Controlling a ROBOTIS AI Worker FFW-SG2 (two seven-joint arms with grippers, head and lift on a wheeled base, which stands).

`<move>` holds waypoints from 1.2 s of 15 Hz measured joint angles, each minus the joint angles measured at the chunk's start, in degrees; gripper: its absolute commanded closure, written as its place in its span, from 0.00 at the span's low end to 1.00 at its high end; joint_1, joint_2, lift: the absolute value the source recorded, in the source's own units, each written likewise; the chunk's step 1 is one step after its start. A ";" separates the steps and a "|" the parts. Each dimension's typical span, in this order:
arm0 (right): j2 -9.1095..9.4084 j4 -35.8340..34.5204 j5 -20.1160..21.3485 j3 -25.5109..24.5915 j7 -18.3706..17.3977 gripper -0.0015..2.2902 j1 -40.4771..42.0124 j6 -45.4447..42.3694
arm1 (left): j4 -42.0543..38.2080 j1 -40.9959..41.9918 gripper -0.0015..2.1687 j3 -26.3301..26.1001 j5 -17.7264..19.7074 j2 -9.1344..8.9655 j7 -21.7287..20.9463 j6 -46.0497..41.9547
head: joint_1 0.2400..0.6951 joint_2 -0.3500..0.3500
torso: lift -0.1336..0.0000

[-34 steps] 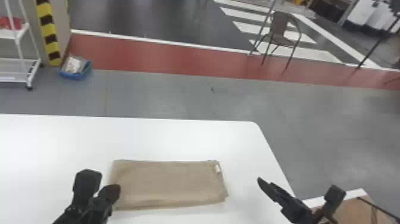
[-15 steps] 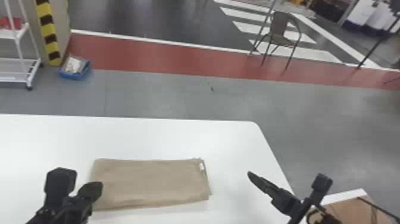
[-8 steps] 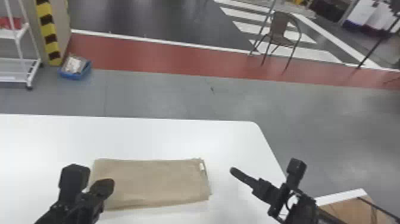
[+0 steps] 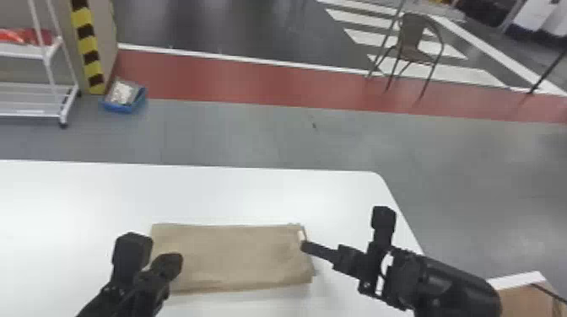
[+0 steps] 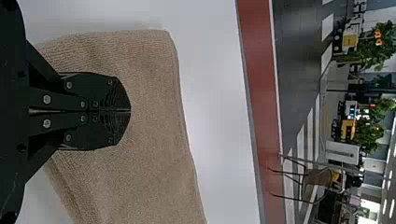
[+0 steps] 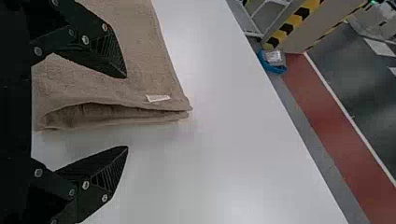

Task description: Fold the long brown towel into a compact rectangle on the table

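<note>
I will next pinch the towel by its layered edge (image 6: 110,117) with my right gripper to fold the towel, since that edge lies right in front of its open fingers.
The brown towel (image 4: 236,257) lies folded as a flat rectangle on the white table (image 4: 236,194); a white label shows at its right end. My left gripper (image 4: 175,263) is over the towel's left end. In the left wrist view its fingers are together, with my left gripper (image 5: 130,111) against or just above the cloth (image 5: 149,177); no fold shows between them. My right gripper (image 4: 310,248) is at the labelled end. In the right wrist view my right gripper (image 6: 127,112) stands open, one finger over the towel (image 6: 135,84), the other beyond its layered edge.
The table's far edge and rounded right corner lie beyond the towel. A brown box-like object (image 4: 527,299) with a white rim stands off the table at the lower right. On the floor behind are a blue bin (image 4: 122,103), a white rack (image 4: 55,90) and a chair (image 4: 415,46).
The towel first shifted left along with my left gripper, then stayed about there. My right gripper has come in leftward to the towel's right end.
</note>
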 measured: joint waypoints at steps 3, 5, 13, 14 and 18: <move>0.01 0.00 2.32 0.96 -0.67 0.18 -2.58 7.19 | -0.11 0.05 0.83 0.10 0.00 0.18 -0.30 -0.17 | 1.00 0.12 | 1.00; 0.00 0.01 3.71 1.15 -1.10 0.18 -4.15 9.15 | -0.09 0.05 0.83 0.12 0.00 0.14 -0.44 -0.34 | 1.00 0.12 | 1.00; -1.17 7.45 7.39 1.17 0.01 0.18 -10.38 9.70 | -0.12 0.11 0.83 0.00 0.00 0.11 -0.29 -0.23 | 1.00 0.11 | 1.00; -1.22 8.86 7.77 1.16 0.03 0.18 -10.81 8.49 | -0.03 0.11 0.83 0.00 0.00 0.11 -0.29 -0.30 | 1.00 0.11 | 1.00; -1.31 12.41 8.00 0.98 0.63 0.18 -11.63 3.82 | 0.04 0.10 0.83 0.00 -0.07 0.11 -0.51 -0.54 | 1.00 0.11 | 1.00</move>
